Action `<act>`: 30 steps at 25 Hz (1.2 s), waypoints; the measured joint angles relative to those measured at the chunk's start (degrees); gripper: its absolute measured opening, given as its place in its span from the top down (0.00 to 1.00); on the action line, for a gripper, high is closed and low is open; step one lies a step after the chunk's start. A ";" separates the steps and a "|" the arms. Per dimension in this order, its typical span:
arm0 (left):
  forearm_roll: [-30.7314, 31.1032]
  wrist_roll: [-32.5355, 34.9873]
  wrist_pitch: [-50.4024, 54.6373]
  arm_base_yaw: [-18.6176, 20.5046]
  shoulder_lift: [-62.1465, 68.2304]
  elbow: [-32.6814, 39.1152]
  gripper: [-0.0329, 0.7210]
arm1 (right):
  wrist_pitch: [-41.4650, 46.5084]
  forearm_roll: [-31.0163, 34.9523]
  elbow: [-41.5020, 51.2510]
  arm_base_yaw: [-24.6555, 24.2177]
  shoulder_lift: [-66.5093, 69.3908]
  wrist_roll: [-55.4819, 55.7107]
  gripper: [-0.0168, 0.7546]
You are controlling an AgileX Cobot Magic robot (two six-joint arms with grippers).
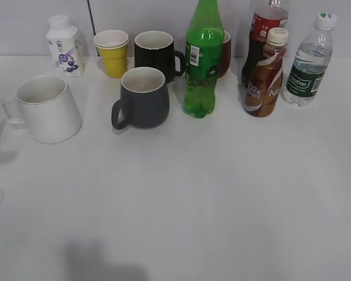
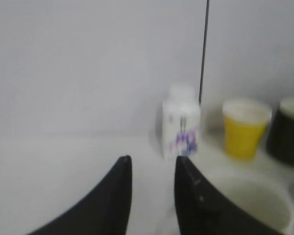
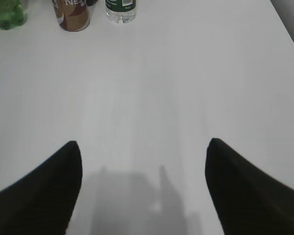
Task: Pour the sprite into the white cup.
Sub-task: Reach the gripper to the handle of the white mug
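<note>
The sprite is a tall bottle (image 1: 207, 20) and should stay balanced, so I should next grab the sprite around its middle (image 1: 203, 60) with my right gripper.
The sprite (image 1: 202, 58) is a tall green bottle standing at the back middle of the table; its base shows at the top left of the right wrist view (image 3: 7, 12). The white cup (image 1: 47, 111) stands at the left, handle pointing left; its rim shows blurred in the left wrist view (image 2: 255, 203). Neither gripper shows in the exterior view. My left gripper (image 2: 152, 159) is raised, just left of the white cup, its jaws a little apart and empty. My right gripper (image 3: 144, 144) is wide open and empty over bare table, well short of the bottles.
A grey mug (image 1: 143, 99) stands between cup and sprite. Behind are a milk carton (image 1: 64, 47), a yellow cup (image 1: 112, 52), a black mug (image 1: 155, 52) and a red mug (image 1: 224, 52). Right of the sprite stand cola (image 1: 263, 29), coffee (image 1: 266, 76) and water (image 1: 309, 64) bottles.
</note>
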 joint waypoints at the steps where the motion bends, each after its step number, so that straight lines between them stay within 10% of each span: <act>1: 0.00 0.00 -4.78 0.00 3.81 2.02 0.64 | 0.00 0.00 0.00 0.00 0.00 0.00 0.22; 8: 1.37 0.00 -24.49 0.00 26.11 5.11 0.64 | 0.00 0.00 0.00 0.00 0.00 0.00 0.22; 21: 2.30 0.00 -24.55 0.00 37.54 -6.46 0.64 | 0.00 0.04 0.00 0.00 0.00 0.00 0.22; 30: 3.82 0.43 -18.99 0.00 36.87 -10.05 0.90 | 0.00 3.95 0.00 0.00 0.00 -0.57 0.22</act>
